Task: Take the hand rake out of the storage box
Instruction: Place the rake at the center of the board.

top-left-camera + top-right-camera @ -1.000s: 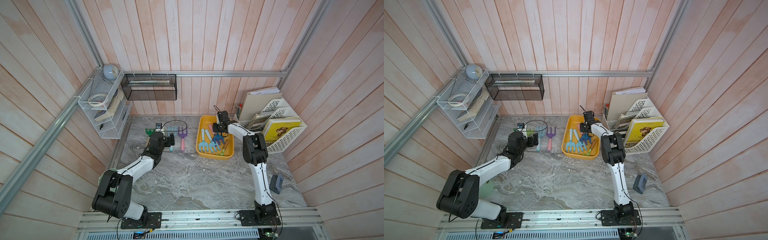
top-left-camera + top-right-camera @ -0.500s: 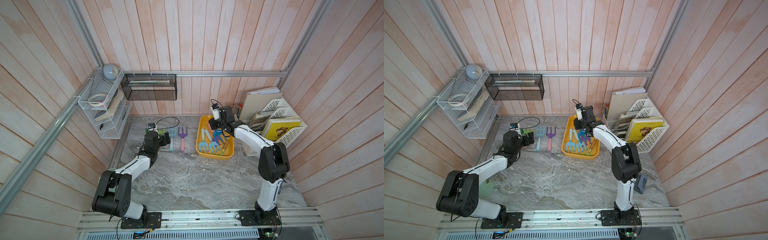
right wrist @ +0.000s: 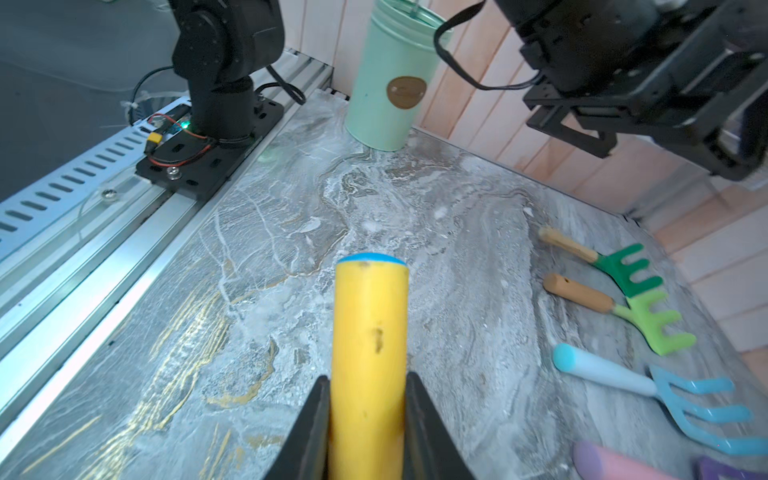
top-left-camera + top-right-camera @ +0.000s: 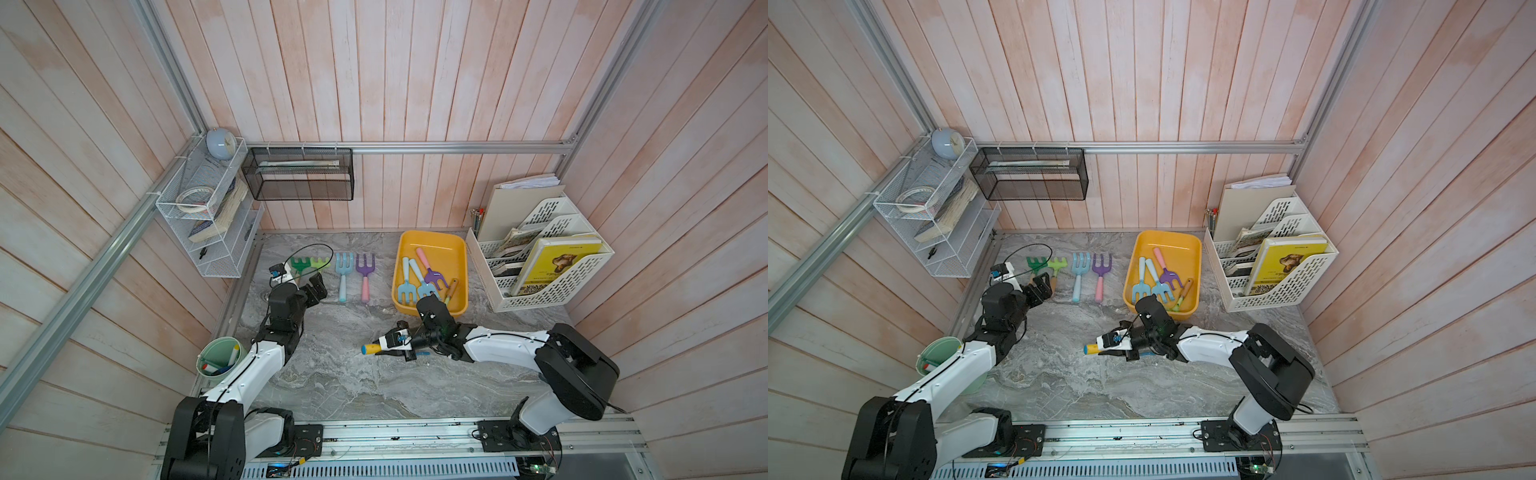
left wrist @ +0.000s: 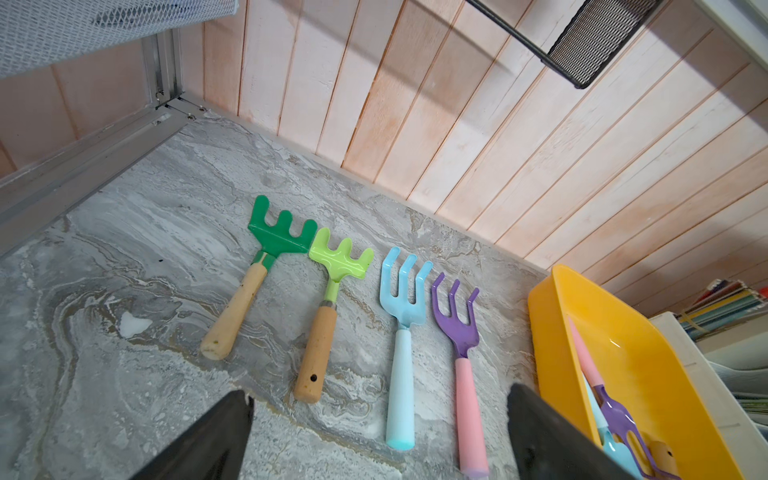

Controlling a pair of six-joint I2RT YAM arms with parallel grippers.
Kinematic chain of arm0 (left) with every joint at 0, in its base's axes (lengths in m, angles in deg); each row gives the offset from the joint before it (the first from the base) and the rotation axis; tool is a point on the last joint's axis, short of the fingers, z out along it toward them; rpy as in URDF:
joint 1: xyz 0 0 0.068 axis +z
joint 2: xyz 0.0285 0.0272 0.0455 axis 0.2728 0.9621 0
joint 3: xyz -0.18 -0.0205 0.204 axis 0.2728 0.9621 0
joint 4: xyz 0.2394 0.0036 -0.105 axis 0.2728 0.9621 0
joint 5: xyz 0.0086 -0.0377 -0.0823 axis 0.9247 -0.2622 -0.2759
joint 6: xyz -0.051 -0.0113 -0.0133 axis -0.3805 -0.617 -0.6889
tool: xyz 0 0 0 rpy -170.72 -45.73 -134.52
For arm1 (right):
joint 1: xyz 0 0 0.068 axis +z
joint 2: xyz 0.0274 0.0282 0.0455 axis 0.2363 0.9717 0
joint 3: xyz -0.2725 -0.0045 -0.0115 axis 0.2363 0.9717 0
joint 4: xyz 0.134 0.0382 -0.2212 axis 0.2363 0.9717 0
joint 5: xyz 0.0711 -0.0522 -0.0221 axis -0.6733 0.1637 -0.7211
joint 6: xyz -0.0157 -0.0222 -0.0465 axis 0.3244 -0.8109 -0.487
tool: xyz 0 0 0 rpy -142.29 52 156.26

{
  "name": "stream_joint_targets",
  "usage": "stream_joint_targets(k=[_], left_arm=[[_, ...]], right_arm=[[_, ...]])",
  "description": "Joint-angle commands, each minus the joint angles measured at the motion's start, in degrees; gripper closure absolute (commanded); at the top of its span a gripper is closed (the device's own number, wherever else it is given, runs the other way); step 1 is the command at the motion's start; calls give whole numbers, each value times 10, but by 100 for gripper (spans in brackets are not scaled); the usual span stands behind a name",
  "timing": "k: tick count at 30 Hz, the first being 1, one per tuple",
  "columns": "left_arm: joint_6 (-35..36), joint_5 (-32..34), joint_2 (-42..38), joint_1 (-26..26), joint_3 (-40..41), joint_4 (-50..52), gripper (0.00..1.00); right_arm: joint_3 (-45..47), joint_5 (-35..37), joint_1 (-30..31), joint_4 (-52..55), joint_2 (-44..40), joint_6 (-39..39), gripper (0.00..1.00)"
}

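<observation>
The rake's handle hangs above the table, and the rake would drop short if I opened now. My right gripper should keep holding the rake until it has gone about 8 cm down and about 3 cm back toward my base, then let go on the front part of the table.
My right gripper is shut on the yellow handle of a hand rake, low over the middle of the table, in front of the yellow storage box. In the right wrist view both fingers press the handle, whose blue-capped end points away; the rake's head is hidden under the gripper. Several rakes lie in the box. My left gripper stands open with nothing in it, at the handle ends of a row of rakes on the table.
A white file rack with books stands right of the box. A mint cup sits at the table's front left by my left arm. A white wire shelf and a black mesh basket hang on the walls.
My right arm has swung from over the storage box toward the table's front middle, carrying the yellow-handled rake out. My left gripper has drawn back to the left and toward the front and stays open.
</observation>
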Motion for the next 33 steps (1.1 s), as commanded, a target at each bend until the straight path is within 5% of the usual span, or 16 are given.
stream_joint_targets(k=[1,13,16,25,29,33], left_arm=[[-6,-18,-10,2,10,7,0],[41,-57,12,1,0,0,0],[45,-61,19,1,-3,0,0],[54,-53,25,-8,-8,10,0],[78,-43,23,-39,-9,2,0],[134,38,18,-150,-2,0,0]], right_arm=[[-16,-14,21,-14,39,-73,100],[-48,11,56,83,108,-114,99],[-93,-11,52,200,126,-145,69],[-135,-22,52,271,141,-159,56],[-97,-8,52,206,65,-124,41],[36,53,49,-7,-95,0,21]])
